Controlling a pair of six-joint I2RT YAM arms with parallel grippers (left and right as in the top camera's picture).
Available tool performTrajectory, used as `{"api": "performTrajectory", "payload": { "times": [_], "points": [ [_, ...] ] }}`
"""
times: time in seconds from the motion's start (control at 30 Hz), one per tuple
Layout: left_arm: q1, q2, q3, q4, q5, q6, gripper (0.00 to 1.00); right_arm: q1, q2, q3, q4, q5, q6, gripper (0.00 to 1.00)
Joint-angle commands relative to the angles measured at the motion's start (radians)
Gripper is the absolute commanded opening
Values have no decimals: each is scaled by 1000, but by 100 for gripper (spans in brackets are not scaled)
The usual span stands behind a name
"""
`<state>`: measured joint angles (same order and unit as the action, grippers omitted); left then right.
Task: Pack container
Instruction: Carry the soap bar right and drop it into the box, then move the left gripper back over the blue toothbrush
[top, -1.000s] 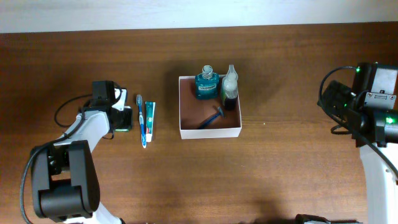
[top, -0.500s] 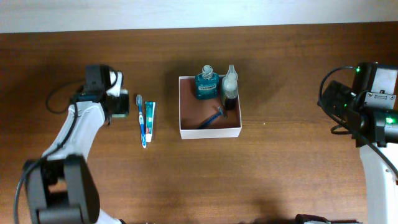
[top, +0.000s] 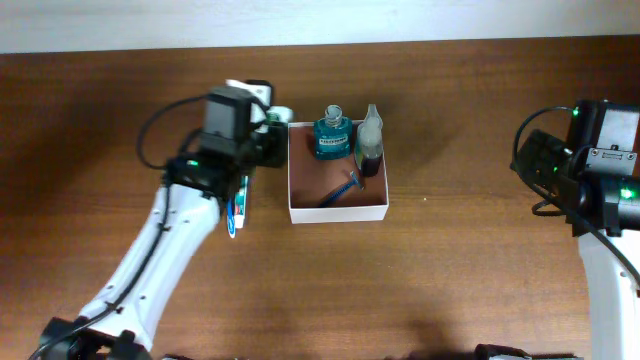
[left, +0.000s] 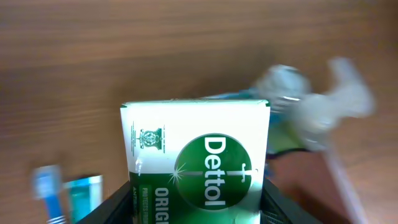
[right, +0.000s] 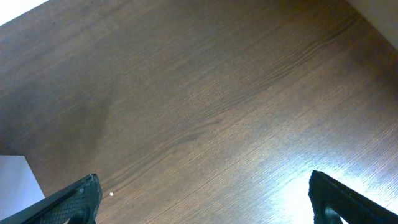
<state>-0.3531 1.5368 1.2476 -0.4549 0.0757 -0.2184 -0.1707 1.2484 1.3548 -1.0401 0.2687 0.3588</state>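
Observation:
My left gripper should keep holding the soap box and move about 8 cm to the right and about 8 cm down, until it is over the container's bottom, before letting go. My fingers have the soap box outside the corner of the container's rim.
The container, a square white-walled box with a brownish-pink inside, stands mid-table. In it are a teal mouthwash bottle, a clear spray bottle and a blue razor. My left gripper hovers at the container's upper left corner, shut on a green and white Dettol soap box; the box fills the gap between the black fingers. Blurred, the mouthwash bottle and spray bottle lie beyond the soap box. My right gripper stands open over bare wood at the far right.
A blue toothbrush and a teal toothpaste tube lie left of the container, partly under my left arm in the overhead view. The right arm stays by the table's right edge.
My left arm has swung from the table's left side rightward and toward the back, carrying the soap box to the container's upper left corner. The right arm has not moved.

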Motion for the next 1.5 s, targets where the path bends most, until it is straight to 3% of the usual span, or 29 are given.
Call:
{"api": "performTrajectory", "payload": {
  "times": [0.0,0.4,0.43,0.47,0.5,0.57,0.87,1.0,1.27,1.47],
  "points": [
    [-73,48,12,25,6,-72,35,-6,0,9,3,5,1,99],
    [-148,197,12,27,18,-107,35,-6,0,9,3,4,1,99],
    [-148,197,12,28,18,-107,38,-6,0,9,3,5,1,99],
    [-148,196,12,28,18,-107,49,-6,0,9,3,4,1,99],
    [-148,196,12,28,18,-107,66,-6,0,9,3,5,1,99],
    [-144,193,17,27,18,-106,75,-6,0,9,3,4,1,99],
    [-25,59,61,-45,11,-71,77,-6,0,9,3,4,1,99],
    [82,-5,61,-158,-89,-64,79,-6,0,9,3,5,1,99],
    [200,45,54,-319,-106,-65,81,-6,0,9,3,5,1,99],
    [201,121,42,-323,-110,-65,81,-6,0,9,3,5,1,99]
  ]
}}
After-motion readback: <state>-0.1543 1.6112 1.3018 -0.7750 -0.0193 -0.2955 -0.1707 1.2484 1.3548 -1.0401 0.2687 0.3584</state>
